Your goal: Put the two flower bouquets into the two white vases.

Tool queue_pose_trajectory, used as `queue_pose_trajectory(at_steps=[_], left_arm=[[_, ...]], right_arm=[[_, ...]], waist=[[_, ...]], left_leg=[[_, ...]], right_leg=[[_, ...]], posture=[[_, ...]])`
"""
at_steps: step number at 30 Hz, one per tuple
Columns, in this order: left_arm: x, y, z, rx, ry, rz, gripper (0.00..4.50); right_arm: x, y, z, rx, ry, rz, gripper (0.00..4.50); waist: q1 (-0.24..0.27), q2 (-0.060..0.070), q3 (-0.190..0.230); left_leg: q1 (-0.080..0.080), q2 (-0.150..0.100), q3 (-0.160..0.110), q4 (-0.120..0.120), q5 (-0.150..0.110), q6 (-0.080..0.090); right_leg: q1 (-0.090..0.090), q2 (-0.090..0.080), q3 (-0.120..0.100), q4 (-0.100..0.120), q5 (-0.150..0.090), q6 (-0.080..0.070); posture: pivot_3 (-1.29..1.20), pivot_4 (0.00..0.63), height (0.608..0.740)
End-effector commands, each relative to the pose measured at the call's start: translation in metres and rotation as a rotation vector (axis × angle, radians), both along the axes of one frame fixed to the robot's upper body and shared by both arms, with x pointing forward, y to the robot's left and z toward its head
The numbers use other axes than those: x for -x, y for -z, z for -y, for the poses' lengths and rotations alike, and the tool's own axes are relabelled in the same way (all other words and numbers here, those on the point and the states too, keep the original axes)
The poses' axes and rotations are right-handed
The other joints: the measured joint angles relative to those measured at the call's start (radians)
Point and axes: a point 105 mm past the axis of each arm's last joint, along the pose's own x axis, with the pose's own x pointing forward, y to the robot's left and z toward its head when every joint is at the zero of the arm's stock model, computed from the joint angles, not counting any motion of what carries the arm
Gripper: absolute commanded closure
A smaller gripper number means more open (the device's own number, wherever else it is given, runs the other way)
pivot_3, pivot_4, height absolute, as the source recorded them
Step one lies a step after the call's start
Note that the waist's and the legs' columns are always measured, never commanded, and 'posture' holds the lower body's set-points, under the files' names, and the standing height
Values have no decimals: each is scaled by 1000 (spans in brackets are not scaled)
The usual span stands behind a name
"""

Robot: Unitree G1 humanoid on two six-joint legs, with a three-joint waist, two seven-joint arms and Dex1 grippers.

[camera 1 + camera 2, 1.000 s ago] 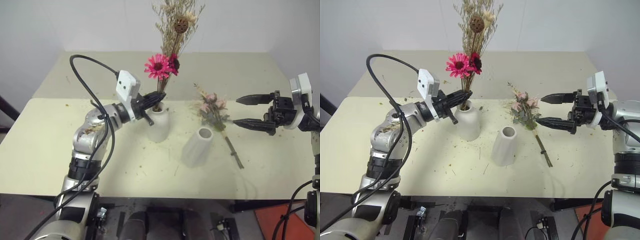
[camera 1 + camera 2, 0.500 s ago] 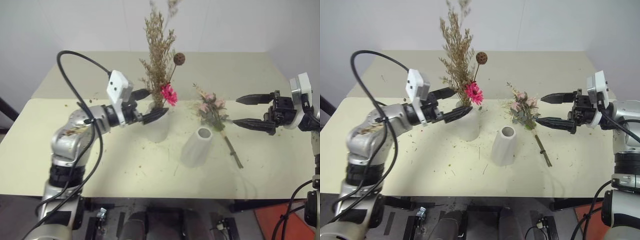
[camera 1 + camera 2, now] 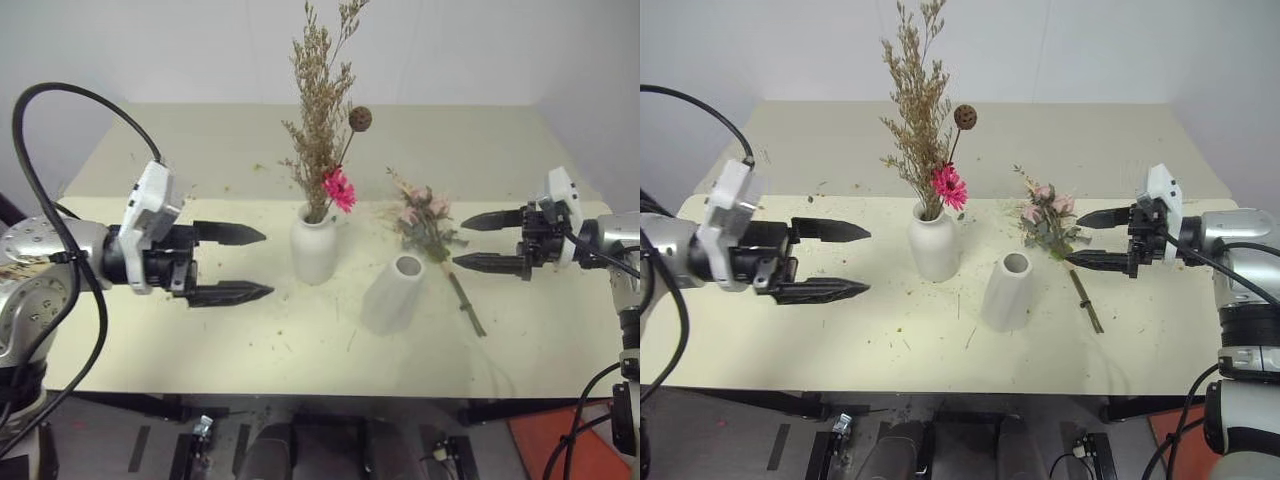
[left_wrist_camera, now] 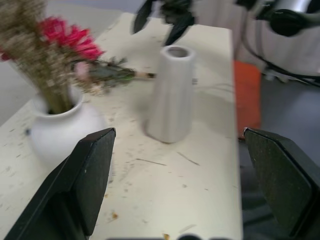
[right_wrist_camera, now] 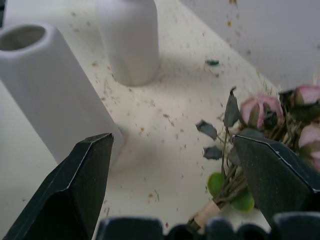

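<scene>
I should move my right gripper to the pink rose bouquet and grab the taped stem, because thin petals and leaves crowd the bouquet's head.
The dried tan bouquet (image 3: 320, 130) with its magenta flower stands upright in the squat white vase (image 3: 315, 245) at the table's middle. My left gripper (image 3: 268, 263) is open and empty, well to the left of that vase, fingers pointing toward it. The taller white vase (image 3: 392, 293) stands empty just right of the squat one. The pink rose bouquet (image 3: 425, 225) lies flat on the table behind and right of the tall vase, stem toward the front. My right gripper (image 3: 459, 241) is open just right of it, jaws level with the stem's upper part, holding nothing.
The pale table (image 3: 250, 350) is strewn with dried flower crumbs. Its front edge runs well in front of both vases. An orange-red thing (image 3: 545, 440) lies on the floor at the lower right. A white wall stands behind the table.
My left gripper let go of the dried bouquet, opened and drew back to the left. The bouquet sank into the squat vase. My right gripper dropped slightly toward the rose bouquet.
</scene>
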Motion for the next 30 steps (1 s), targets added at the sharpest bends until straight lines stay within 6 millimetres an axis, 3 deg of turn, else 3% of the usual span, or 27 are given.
queue_pose_trajectory(at_steps=[1,8,21,24,30], left_arm=[[7,-11,-6,-28,64,32,51],[6,-8,-7,-72,113,29,51],[4,-10,-8,-54,78,57,51],[3,-14,-7,-8,58,67,0],[4,-18,-6,30,48,69,0]], right_arm=[[-6,-8,3,127,115,-50,0],[-8,21,0,452,287,-290,0],[-46,36,-26,464,521,-468,0],[-48,47,-25,502,527,-486,613],[-51,51,-29,520,495,-486,2748]], waist=[[0,0,0],[-4,0,0],[-23,0,0],[-23,0,0],[-23,0,0]], left_leg=[[0,0,0,0,0,0],[-1,1,0,0,0,0],[-2,1,0,0,0,0],[-2,1,0,0,0,0],[-2,1,0,0,0,0]], right_leg=[[0,0,0,0,0,0],[-1,1,0,0,0,-1],[-3,1,0,0,0,-1],[-3,1,0,1,0,-1],[-3,1,0,1,0,-1]], posture=[[0,150,740],[0,150,740],[0,150,740],[0,150,740],[0,150,740]])
